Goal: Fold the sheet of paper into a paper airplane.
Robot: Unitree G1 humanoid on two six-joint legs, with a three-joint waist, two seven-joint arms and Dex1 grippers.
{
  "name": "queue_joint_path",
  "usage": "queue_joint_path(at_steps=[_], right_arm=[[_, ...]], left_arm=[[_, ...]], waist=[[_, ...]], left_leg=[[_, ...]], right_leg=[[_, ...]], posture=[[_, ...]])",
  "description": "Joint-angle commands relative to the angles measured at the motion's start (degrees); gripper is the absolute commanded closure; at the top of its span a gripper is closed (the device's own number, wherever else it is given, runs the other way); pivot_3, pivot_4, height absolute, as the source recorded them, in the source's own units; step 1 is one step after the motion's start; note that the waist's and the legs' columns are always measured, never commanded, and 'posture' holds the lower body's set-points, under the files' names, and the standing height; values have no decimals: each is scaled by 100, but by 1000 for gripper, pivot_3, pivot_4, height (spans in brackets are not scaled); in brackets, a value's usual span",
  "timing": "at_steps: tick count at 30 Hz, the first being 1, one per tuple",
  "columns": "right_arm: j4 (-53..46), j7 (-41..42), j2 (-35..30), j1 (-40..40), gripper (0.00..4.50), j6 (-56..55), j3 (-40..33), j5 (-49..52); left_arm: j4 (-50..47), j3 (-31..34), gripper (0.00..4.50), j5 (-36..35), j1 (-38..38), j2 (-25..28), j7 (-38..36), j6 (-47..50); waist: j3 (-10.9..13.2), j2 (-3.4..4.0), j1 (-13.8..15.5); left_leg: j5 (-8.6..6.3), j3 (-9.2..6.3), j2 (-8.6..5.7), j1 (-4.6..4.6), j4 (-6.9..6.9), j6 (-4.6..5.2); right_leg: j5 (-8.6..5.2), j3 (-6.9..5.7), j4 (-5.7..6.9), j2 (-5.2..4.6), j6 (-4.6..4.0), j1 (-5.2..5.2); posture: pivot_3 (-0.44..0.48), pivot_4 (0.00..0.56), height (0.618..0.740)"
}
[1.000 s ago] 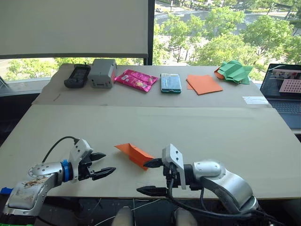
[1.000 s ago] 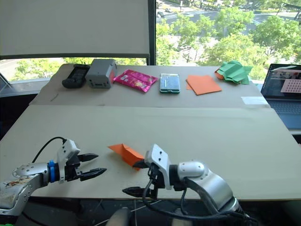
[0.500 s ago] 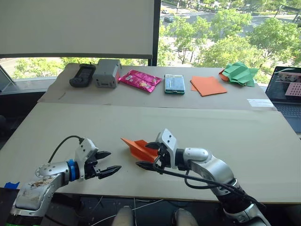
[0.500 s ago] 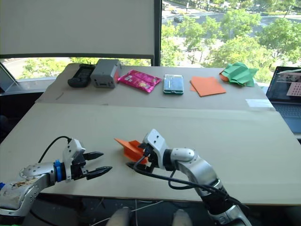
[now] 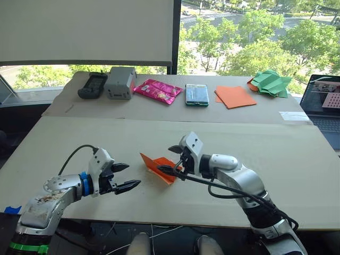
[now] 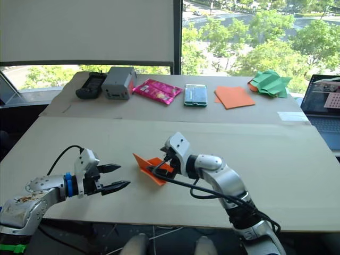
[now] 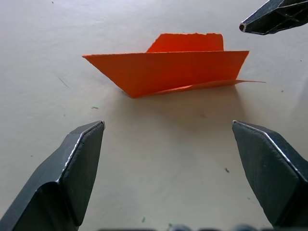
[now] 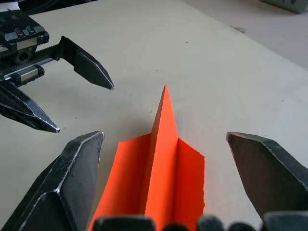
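My right gripper grabs the orange paper airplane by its upright middle fold (image 5: 152, 167) (image 8: 163, 149) next, which leaves the folded wings free.
The sheet of paper (image 5: 157, 165) lies on the near table, folded into a small bright orange paper airplane (image 8: 163, 159) with a pointed nose and a raised centre crease. My right gripper (image 5: 169, 159) is open, one finger on each side of the airplane's tail end, and the fingers (image 8: 77, 163) do not press on it. My left gripper (image 5: 130, 175) is open a short way to the left, pointing at the nose (image 7: 96, 60), apart from the paper. The left wrist view shows the airplane (image 7: 168, 67) side-on ahead of the left gripper (image 7: 167, 124).
Along the far table stand a black device (image 5: 93, 85), a grey box (image 5: 119, 83), a pink packet (image 5: 155, 90), a clear-lidded green plastic box (image 5: 196, 94), a smooth orange sheet (image 5: 235, 96) and a green paper shape (image 5: 271, 83). A laptop (image 5: 325, 98) sits at the right edge.
My right gripper came up from the table's front edge to the airplane and now stands open astride its tail. The airplane shifted a little. The left gripper edged nearer.
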Motion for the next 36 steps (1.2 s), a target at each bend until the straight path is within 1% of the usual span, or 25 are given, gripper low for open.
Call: queue_joint_path(at_steps=[1,7,11,14,19,21,22,23,27,36], right_arm=[[-265,-4,-126,28,0,-399,285,-327],[-616,-185,-320,379,0,-618,804,-919],[-667,-310,-245,499,0,-562,814,-1060],[-693,-361,-188,518,818,-500,741,-1062],[-768,-385,-60,490,2514,-323,525,-902],[-813,-349,-58,495,3260,-290,526,-885],[-836,-344,-42,504,3486,-267,522,-866],[-853,-345,-35,512,3909,-253,526,-866],[-899,-349,-47,548,3909,-198,589,-908],[-743,-406,-81,640,3909,-201,714,-1103]], left_arm=[[-84,15,15,-37,-72,-13,41,-25],[-151,-5,15,-84,-56,4,76,44],[-191,-5,15,-124,-78,1,113,112],[-231,-16,0,-161,-90,3,136,168],[-318,-41,0,-193,-78,3,177,232],[-368,-42,0,-208,-60,2,196,257],[-400,-40,0,-216,-45,2,204,272],[-432,-38,0,-220,-29,2,213,285],[-576,-16,0,-253,-5,-1,272,401],[-560,24,0,-404,-315,77,294,758]], waist=[[-1,-1,-6],[-2,-2,-5],[-2,-2,-9],[-2,-3,-9],[-2,-3,-3],[-2,-3,-2],[-2,-3,-2],[-2,-3,-4],[-2,-2,-6],[-2,-3,-7]], left_leg=[[0,0,0,1,1,0],[0,0,0,3,1,0],[0,0,0,8,1,0],[0,0,1,8,2,0],[0,-1,0,8,2,0],[0,0,0,10,2,0],[0,-1,0,11,2,0],[0,0,0,13,3,0],[0,-1,1,16,3,0],[0,-2,0,17,3,0]], right_leg=[[0,0,0,0,0,1],[1,1,3,0,1,4],[1,1,3,0,1,8],[1,1,1,0,1,8],[1,1,1,0,1,10],[2,1,1,0,2,17],[2,1,1,0,2,18],[2,1,1,0,2,20],[2,1,1,0,2,23],[1,0,1,0,2,27]], posture=[[0,150,702],[0,150,702],[0,150,702],[0,150,702],[0,150,702],[0,150,702],[0,150,702],[0,150,702],[0,150,702],[0,150,702]])
